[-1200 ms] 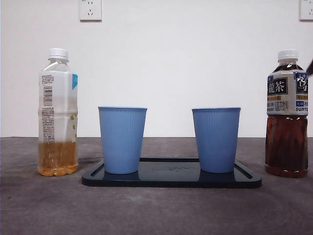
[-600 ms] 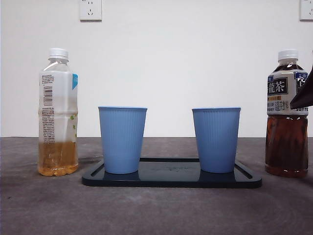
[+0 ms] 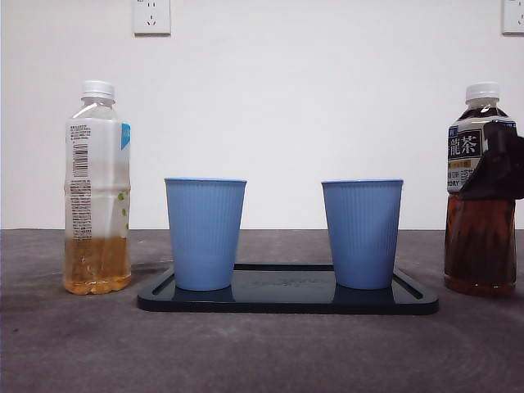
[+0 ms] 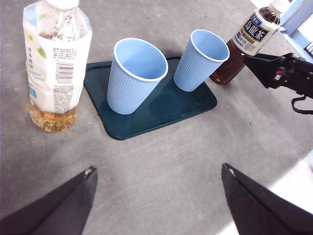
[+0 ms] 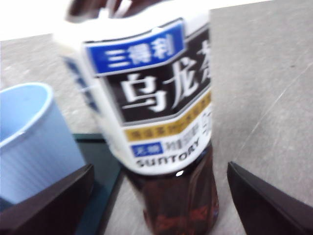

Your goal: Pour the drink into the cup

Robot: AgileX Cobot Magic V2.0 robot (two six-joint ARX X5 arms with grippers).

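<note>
My right gripper grabs the oolong tea bottle by its labelled middle (image 3: 463, 167) next, to pour the drink into the blue cup.
A dark oolong tea bottle (image 3: 479, 196) with a white cap stands at the right, next to the tray; it also shows in the left wrist view (image 4: 249, 36). My right gripper (image 5: 160, 169) is open, in front of this bottle (image 5: 156, 112) and not yet around it, level with its label. It shows black in the front view (image 3: 501, 164) and in the left wrist view (image 4: 274, 71). Two empty blue cups (image 3: 205, 233) (image 3: 362, 233) stand upright on a dark tray (image 3: 286, 299). My left gripper (image 4: 156, 196) is open and empty, high above the table in front of the tray.
A bottle a third full of yellow tea (image 3: 97, 188) with a white cap stands left of the tray, and shows in the left wrist view (image 4: 56, 58). A white wall with sockets rises behind the grey table.
My right gripper has come in from the right edge and moved down to the dark bottle's label. The bottles, cups and tray have not moved.
</note>
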